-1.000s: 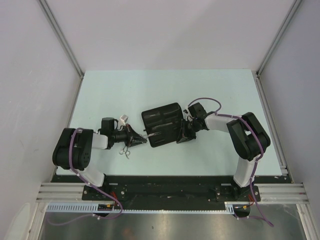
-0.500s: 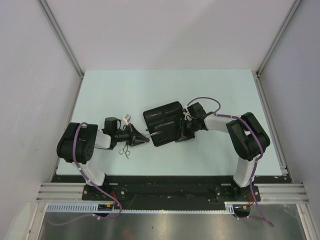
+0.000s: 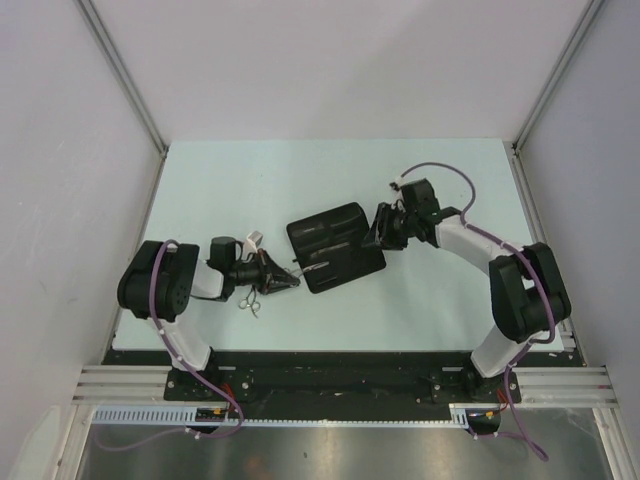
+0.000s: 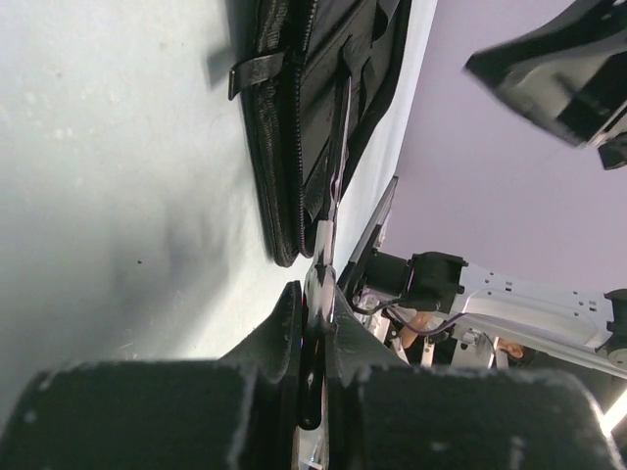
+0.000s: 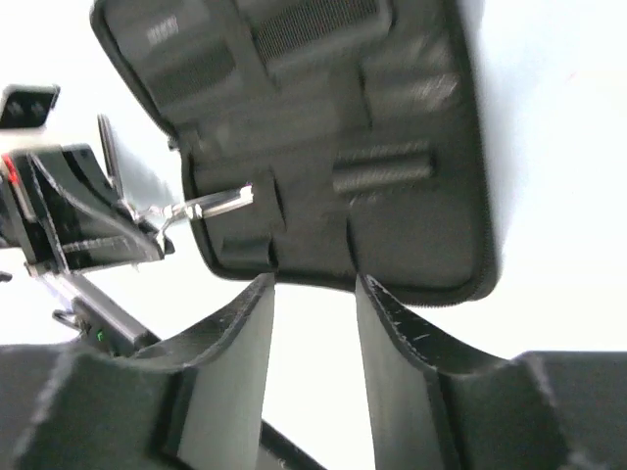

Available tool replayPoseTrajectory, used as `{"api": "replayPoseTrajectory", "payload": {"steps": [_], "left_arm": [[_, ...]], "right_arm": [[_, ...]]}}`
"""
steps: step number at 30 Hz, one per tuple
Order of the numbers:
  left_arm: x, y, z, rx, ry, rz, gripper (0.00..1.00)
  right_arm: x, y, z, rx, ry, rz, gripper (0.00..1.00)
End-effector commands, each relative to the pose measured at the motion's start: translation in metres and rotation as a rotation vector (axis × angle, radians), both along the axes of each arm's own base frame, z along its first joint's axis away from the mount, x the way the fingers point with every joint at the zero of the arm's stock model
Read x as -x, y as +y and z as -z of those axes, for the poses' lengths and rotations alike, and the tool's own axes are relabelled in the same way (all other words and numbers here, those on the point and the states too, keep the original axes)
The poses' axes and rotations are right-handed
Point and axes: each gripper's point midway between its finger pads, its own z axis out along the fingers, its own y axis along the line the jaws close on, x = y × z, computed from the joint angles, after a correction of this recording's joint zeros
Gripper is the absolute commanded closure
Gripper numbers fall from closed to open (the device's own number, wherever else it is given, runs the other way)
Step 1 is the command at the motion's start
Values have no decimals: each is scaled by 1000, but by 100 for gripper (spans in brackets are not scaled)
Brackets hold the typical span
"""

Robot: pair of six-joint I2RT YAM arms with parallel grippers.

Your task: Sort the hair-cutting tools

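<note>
I should open my left gripper: the scissors' blades lie flat over the open black case [image 3: 335, 247], with the tips of the blades at a pocket of the case, so the scissors would rest there.
My left gripper [image 3: 288, 278] [image 4: 317, 299] is shut on a pair of silver scissors [image 3: 306, 270] [image 4: 331, 201] by the handles. Their blades point into a pocket of the open black case [image 3: 335, 247] [image 4: 294, 108] [image 5: 343, 137]. The right wrist view shows the same scissors [image 5: 211, 206] at the case's left edge. A second pair of silver scissors [image 3: 249, 300] lies on the table just in front of the left gripper. My right gripper [image 3: 381, 228] [image 5: 313, 289] hovers open beside the case's right edge, with nothing between its fingers. I can make out no comb.
The pale table [image 3: 430, 300] ends in metal rails at both sides and a black base strip in front. The left arm [image 3: 160, 290] lies low along the table's left front. The right arm [image 3: 520, 290] arches in from the right.
My right gripper has opened, let go of the case's right edge and pulled back up and to the right. The case has shifted slightly. The left gripper still grips the scissors.
</note>
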Motion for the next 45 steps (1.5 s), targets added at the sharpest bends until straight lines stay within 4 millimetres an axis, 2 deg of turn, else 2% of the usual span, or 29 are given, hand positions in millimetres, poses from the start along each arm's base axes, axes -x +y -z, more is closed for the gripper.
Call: {"api": "replayPoseTrajectory", "payload": {"steps": [1, 3, 7, 11, 12, 14, 15, 17, 18, 24, 32, 35, 41, 45], "left_arm": [[29, 1, 37, -73, 201, -20, 99], [33, 2, 41, -79, 218, -25, 99], [33, 3, 41, -85, 211, -28, 99], [33, 4, 40, -89, 201, -35, 90], [33, 4, 40, -90, 200, -35, 81], [36, 6, 42, -94, 208, -40, 70], [36, 6, 42, -94, 207, -43, 59], [36, 8, 42, -99, 206, -51, 52], [35, 8, 41, -99, 199, -54, 44], [30, 10, 33, -99, 158, -66, 29], [18, 18, 20, -173, 79, -124, 31], [14, 26, 21, -239, 90, -166, 35], [-3, 39, 4, -351, 29, -234, 43], [-8, 36, -3, -348, 18, -230, 46]], "right_arm": [[-35, -34, -12, 133, -128, 66, 49], [-42, -44, 9, 205, -119, 67, 42], [-48, -47, 34, 255, -89, 64, 42], [-51, -49, 42, 274, -85, 68, 44], [-51, -49, 44, 277, -81, 69, 44], [-50, -49, 49, 287, -69, 61, 44], [-49, -49, 50, 287, -68, 57, 44], [-47, -48, 54, 288, -55, 53, 46], [-47, -47, 56, 288, -50, 51, 46], [-43, -43, 62, 285, -32, 38, 53], [-39, -44, 65, 300, -22, 30, 62], [-39, -45, 65, 306, -20, 35, 64], [-36, -41, 69, 313, -10, 35, 69], [-31, -39, 72, 326, 8, 40, 73]]}}
